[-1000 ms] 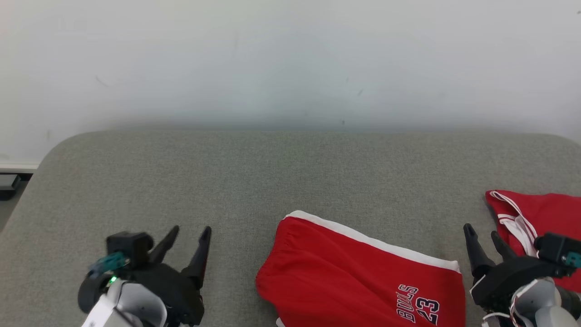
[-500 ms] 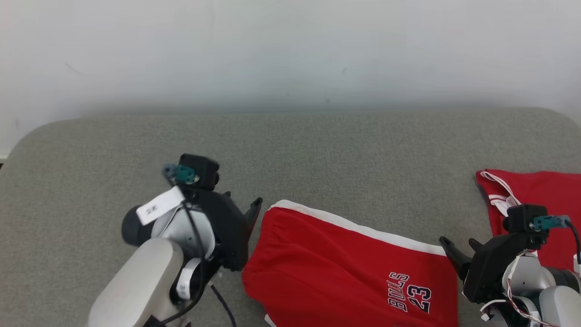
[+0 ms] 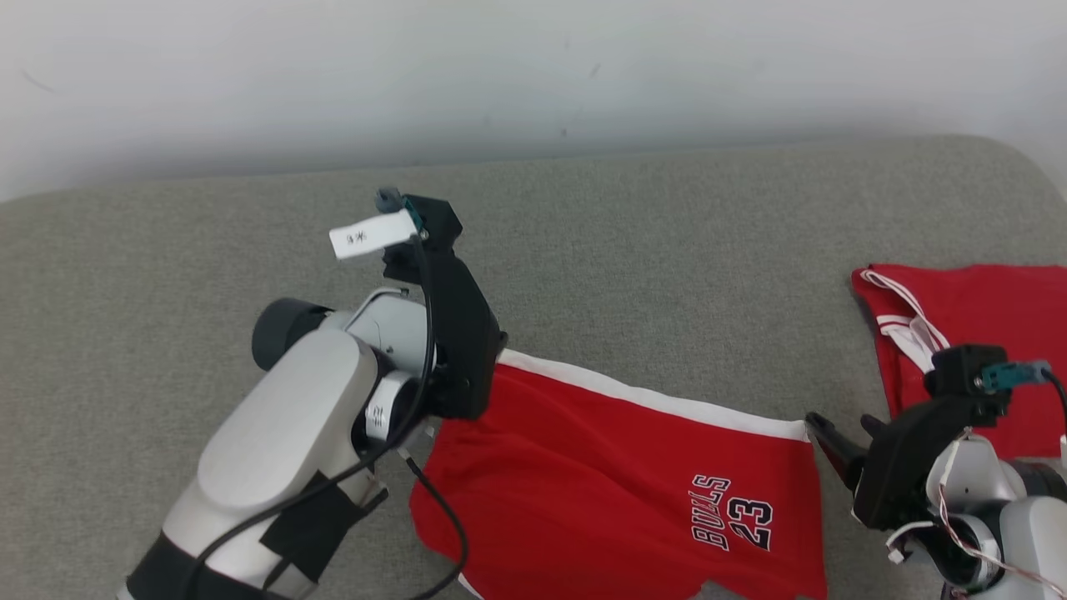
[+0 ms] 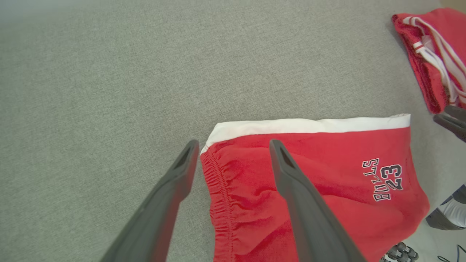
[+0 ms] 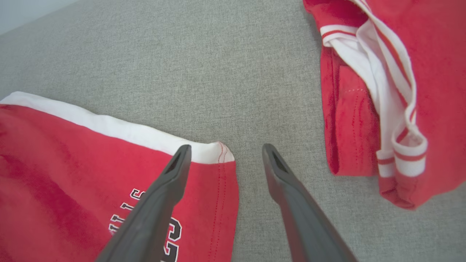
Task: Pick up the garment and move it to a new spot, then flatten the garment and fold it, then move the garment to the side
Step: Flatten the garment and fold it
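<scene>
The shorts' red panel lies flat on the padding. So my right gripper should next pick up the shorts by the white band's puckered corner near the print.
The garment is a pair of red shorts with a white band and "BULLS 23" print, lying flat on the grey padded surface. In the left wrist view my left gripper is open and points down, straddling the garment's gathered waistband corner just above the cloth. My right gripper is open at the opposite corner. Its left finger hangs over the garment's white-banded hem, its right finger over bare surface. Nothing is held.
A second red garment with white striped trim lies folded at the right, close to my right gripper. A pale wall runs along the far edge of the surface. The grey padding is bare to the left and behind the shorts.
The head camera has tilted down and shifted. My left arm has swung up and right, its gripper now turned down over the shorts' left corner. My right gripper has closed in on the right corner.
</scene>
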`<state>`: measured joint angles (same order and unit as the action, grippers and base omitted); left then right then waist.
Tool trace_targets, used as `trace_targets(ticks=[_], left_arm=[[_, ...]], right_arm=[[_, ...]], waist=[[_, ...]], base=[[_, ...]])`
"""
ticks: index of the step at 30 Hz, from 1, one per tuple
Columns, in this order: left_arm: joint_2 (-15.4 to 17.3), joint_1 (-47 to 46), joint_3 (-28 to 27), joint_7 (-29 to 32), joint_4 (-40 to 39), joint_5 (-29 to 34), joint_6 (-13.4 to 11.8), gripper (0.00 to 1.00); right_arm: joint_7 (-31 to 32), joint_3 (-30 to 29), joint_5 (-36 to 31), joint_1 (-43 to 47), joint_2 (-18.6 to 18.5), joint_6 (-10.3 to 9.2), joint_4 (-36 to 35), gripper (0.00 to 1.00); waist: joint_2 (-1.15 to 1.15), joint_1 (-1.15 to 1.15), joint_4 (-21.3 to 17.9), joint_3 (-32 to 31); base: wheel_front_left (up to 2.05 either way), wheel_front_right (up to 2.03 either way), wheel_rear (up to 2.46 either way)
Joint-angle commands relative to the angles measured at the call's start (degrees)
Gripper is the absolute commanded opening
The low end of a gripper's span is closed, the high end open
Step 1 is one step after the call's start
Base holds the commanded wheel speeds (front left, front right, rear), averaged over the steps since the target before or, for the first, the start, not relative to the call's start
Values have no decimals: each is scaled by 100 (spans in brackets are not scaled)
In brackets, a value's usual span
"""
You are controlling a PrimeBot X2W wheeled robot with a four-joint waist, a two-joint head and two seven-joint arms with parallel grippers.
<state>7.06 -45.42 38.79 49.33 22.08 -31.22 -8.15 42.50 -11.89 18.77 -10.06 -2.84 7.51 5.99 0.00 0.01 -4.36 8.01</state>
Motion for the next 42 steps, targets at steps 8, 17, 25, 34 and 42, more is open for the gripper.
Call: trace_targets(ticks=[8,17,25,34,42], left_arm=[[64,-590,13,393,534,162,-233,100],[80,-771,104,498,977,194,-196,100],[108,-764,171,647,1072,154,-213,95],[124,-724,200,728,1163,34,-121,64],[84,-618,272,779,1132,-27,-158,37]], right_arm=[[76,251,-19,-715,-15,-6,239,100],[76,375,123,-781,-14,-6,423,100],[144,514,260,-499,-14,-6,263,100],[229,576,275,-344,-10,-6,-65,100],[243,707,322,-429,-12,-6,80,100]], waist=[[0,-1,-276,611],[0,-1,-302,866],[0,-1,-321,880],[0,-1,-389,837],[0,-1,-388,903]], base=[[0,0,0],[0,0,0],[0,0,0],[0,0,0],[0,0,0]])
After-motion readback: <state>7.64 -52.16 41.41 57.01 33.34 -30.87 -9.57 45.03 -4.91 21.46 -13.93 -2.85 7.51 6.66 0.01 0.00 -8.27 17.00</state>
